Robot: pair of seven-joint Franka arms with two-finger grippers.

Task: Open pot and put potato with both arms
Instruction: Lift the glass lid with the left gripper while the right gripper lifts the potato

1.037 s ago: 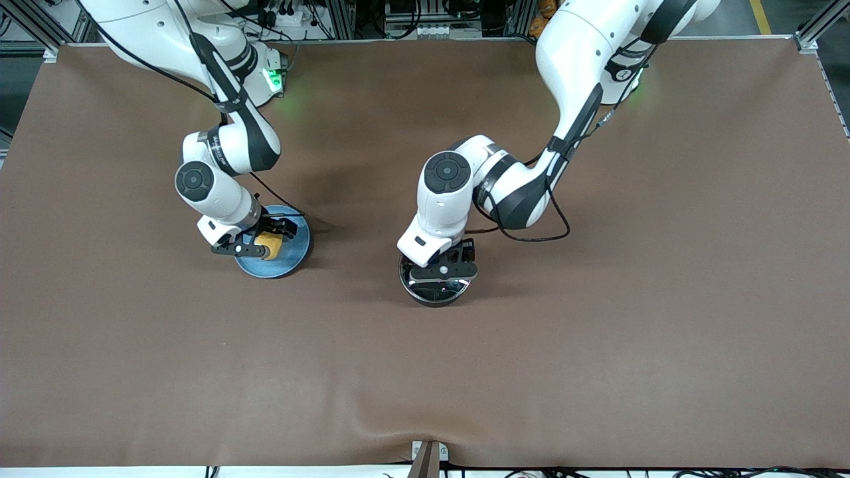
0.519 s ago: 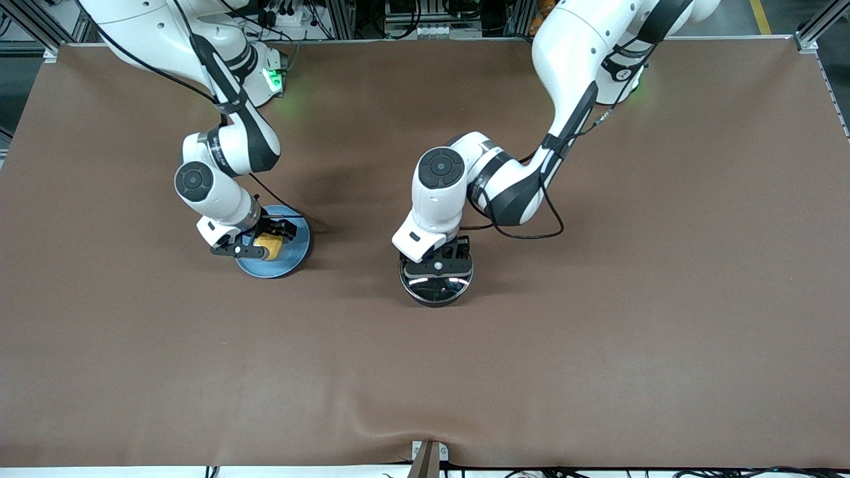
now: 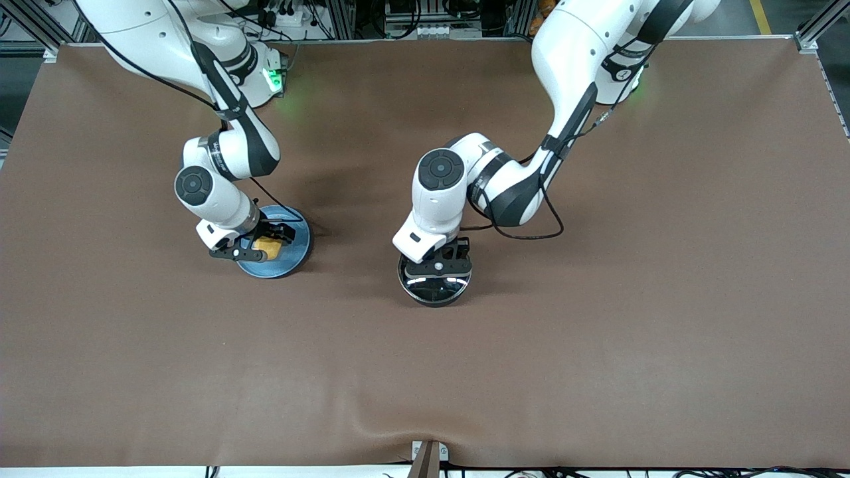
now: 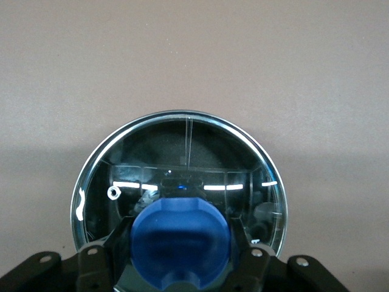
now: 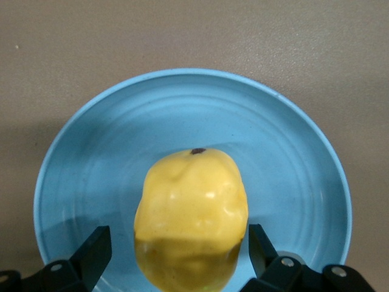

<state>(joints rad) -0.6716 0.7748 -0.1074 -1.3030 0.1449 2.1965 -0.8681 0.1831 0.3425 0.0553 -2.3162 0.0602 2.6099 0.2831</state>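
My right fingers, low over the blue plate around the yellow potato, should close. Closing now would hold it.
The black pot stands mid-table with its glass lid on it; its handle is hidden under my left arm. My left gripper is down on the lid, with its fingers pressed against both sides of the blue knob. The yellow potato lies on a blue plate toward the right arm's end. My right gripper is low over the plate and open. In the right wrist view its fingers straddle the potato, with a gap on one side.
The blue plate is wider than the potato. Brown cloth covers the whole table. A metal bracket sits at the edge nearest the front camera.
My left gripper has turned and shifted slightly toward the right arm's end, settling squarely on the lid's knob. My right gripper has barely moved over the potato.
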